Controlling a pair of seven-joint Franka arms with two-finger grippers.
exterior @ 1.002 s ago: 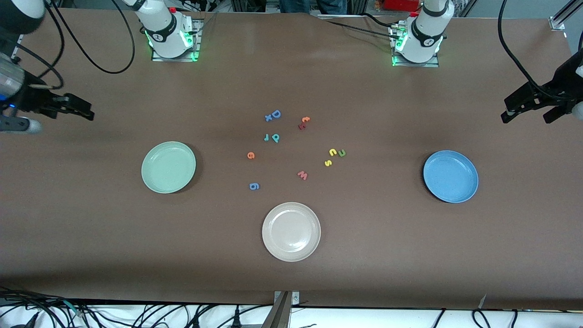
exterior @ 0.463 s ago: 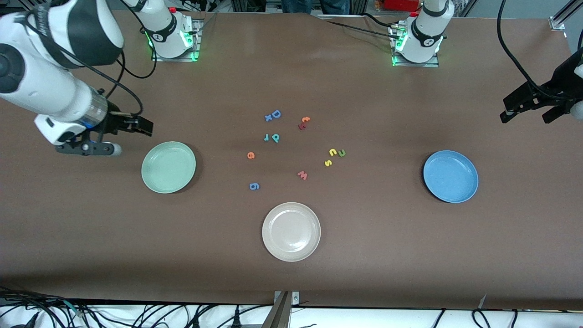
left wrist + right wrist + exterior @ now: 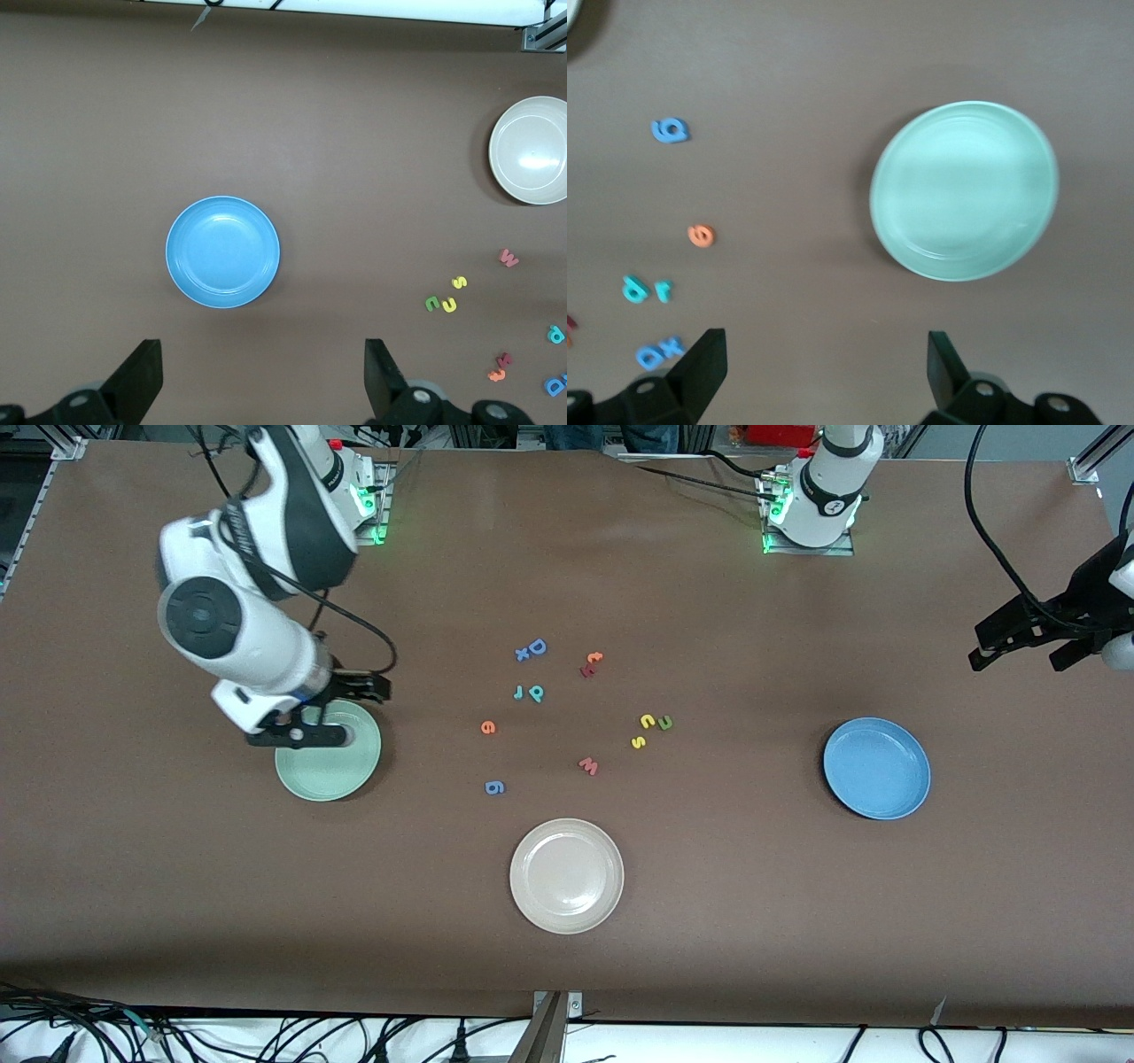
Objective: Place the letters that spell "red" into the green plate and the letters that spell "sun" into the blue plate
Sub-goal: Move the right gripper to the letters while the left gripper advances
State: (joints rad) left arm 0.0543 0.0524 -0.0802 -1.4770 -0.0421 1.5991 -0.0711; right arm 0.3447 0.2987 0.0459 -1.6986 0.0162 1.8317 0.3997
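Observation:
The robot's right gripper should next grab the orange "e" by its rounded outer edges to help spell "red" in the green plate (image 3: 332,775) (image 3: 964,190).
The teal "r" (image 3: 517,693), teal "d" (image 3: 536,693) and orange "e" (image 3: 488,727) lie mid-table. Toward the left arm's end lie the yellow "u" (image 3: 648,721), dark green "n" (image 3: 664,724) and yellow "s" (image 3: 638,742). My right gripper (image 3: 372,687) hangs open and empty over the table at the green plate's (image 3: 332,775) rim; the right wrist view shows the green plate (image 3: 964,190), "e" (image 3: 701,235), "d" (image 3: 633,289) and "r" (image 3: 663,289). My left gripper (image 3: 1016,657) is open and empty over bare table by the blue plate (image 3: 876,768), seen as the blue plate (image 3: 222,251) in its wrist view.
An off-white plate (image 3: 566,876) sits nearest the front camera. Other letters lie among the task's: blue "D" (image 3: 537,646) with an "x" (image 3: 522,654), blue "g" (image 3: 495,786), pinkish "w" (image 3: 588,765), and an orange and a red letter (image 3: 591,662).
The right arm has swung in from its end of the table until its gripper hangs by the green plate. The left gripper has barely shifted. No letter has moved.

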